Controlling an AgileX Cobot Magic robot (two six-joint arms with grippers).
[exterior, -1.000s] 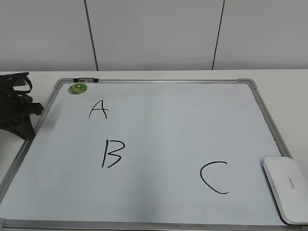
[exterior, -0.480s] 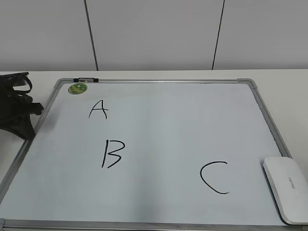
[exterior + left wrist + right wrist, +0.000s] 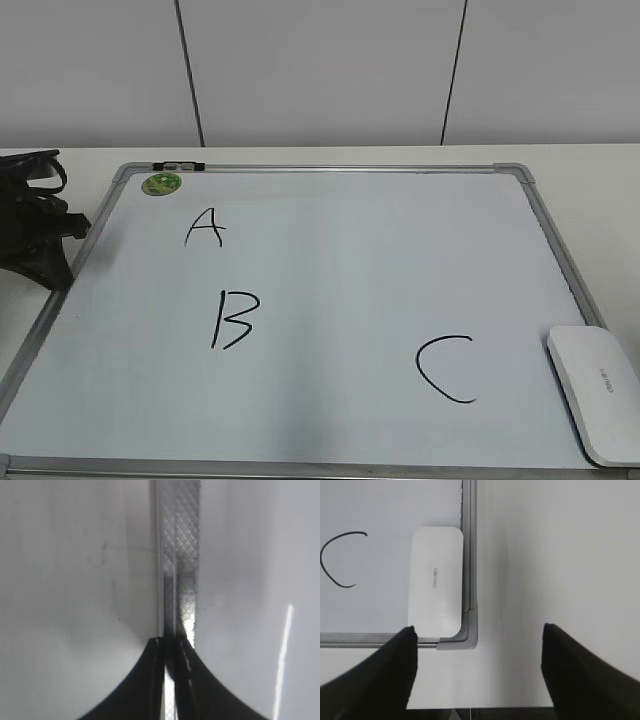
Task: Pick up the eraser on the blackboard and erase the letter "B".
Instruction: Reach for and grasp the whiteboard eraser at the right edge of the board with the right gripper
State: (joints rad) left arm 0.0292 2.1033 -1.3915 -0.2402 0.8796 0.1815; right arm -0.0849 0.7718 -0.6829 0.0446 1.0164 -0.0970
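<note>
The white eraser has long side edges, and my right gripper should grab it by them next so that it can wipe away the letter "B".
The blackboard [image 3: 380, 260] is a white board with a silver frame, lying flat on the table. The letter "B" [image 3: 235, 320] is drawn in black at its left middle, below an "A" [image 3: 205, 228]. The eraser [image 3: 598, 392] is a flat white block lying in the board's near right corner. It also shows in the right wrist view [image 3: 435, 595]. My right gripper [image 3: 478, 629] is open and empty, above the table just off that corner, and is out of the exterior view. My left gripper [image 3: 45, 240] is shut and empty, over the board's left frame [image 3: 180, 555].
A "C" [image 3: 445, 368] is drawn left of the eraser. A small round green magnet [image 3: 161, 184] sits in the board's far left corner. White table surrounds the board, with a panelled wall behind. The board's grey corner cap [image 3: 465, 641] lies just below the eraser.
</note>
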